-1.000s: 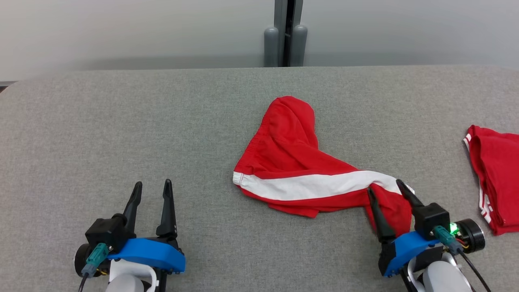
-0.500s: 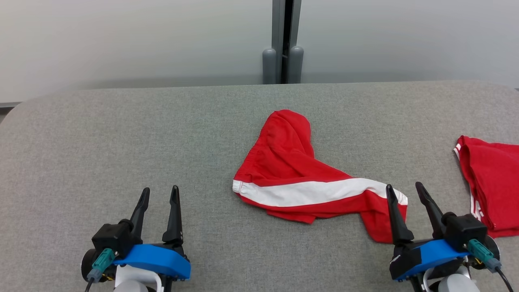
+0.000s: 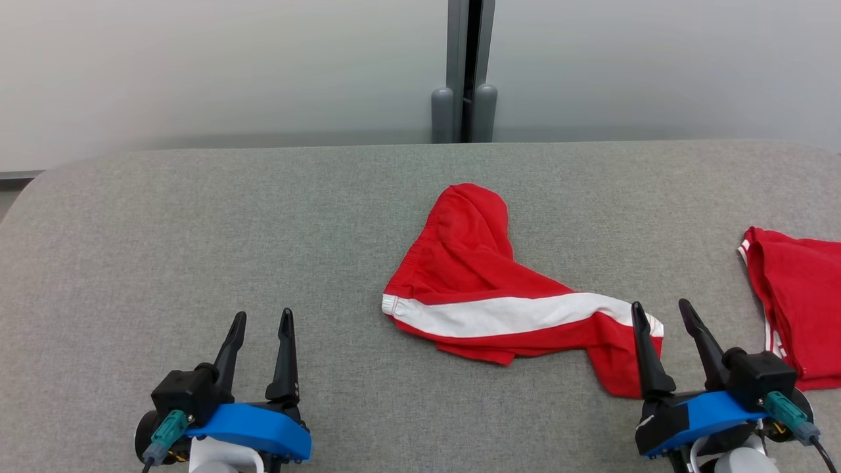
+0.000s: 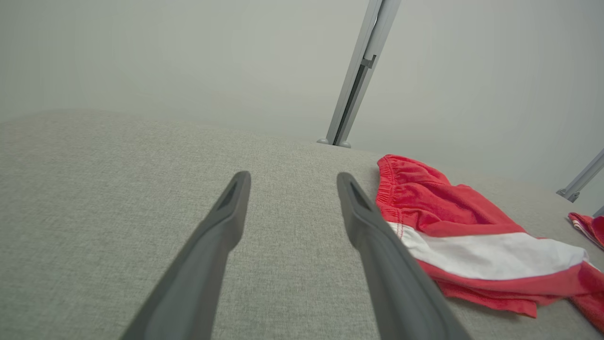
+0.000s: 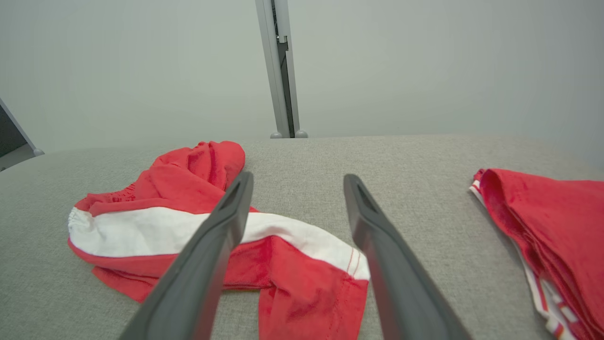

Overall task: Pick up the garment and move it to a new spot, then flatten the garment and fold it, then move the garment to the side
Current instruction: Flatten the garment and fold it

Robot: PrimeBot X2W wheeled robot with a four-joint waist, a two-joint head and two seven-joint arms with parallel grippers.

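I will pinch the shorts with my left gripper next, at the white waistband end of the stripe. An edge stands up there from the slack, crumpled cloth (image 3: pixel 473 252).
Crumpled red shorts with a white side stripe (image 3: pixel 499 289) (image 4: pixel 453 226) (image 5: pixel 203 222) lie near the middle of the grey table (image 3: pixel 263 230). My right gripper (image 3: pixel 662 314) (image 5: pixel 297 182) is open just off the shorts' near right corner, holding nothing; its left finger overlaps the cloth's hem. My left gripper (image 3: pixel 263 322) (image 4: pixel 292 182) stands open at the lower left over bare table, well left of the shorts, with nothing between its fingers.
A second red garment with white trim (image 3: pixel 798 295) (image 5: pixel 547 226) lies folded at the table's right edge. A grey post (image 3: pixel 465 72) stands behind the far edge against a pale wall. Bare table spreads across the left half.
My right gripper has risen from the shorts' corner and drawn back to the right, open. The shorts still lie loose on the table. The camera has tilted, shifting the whole picture down.
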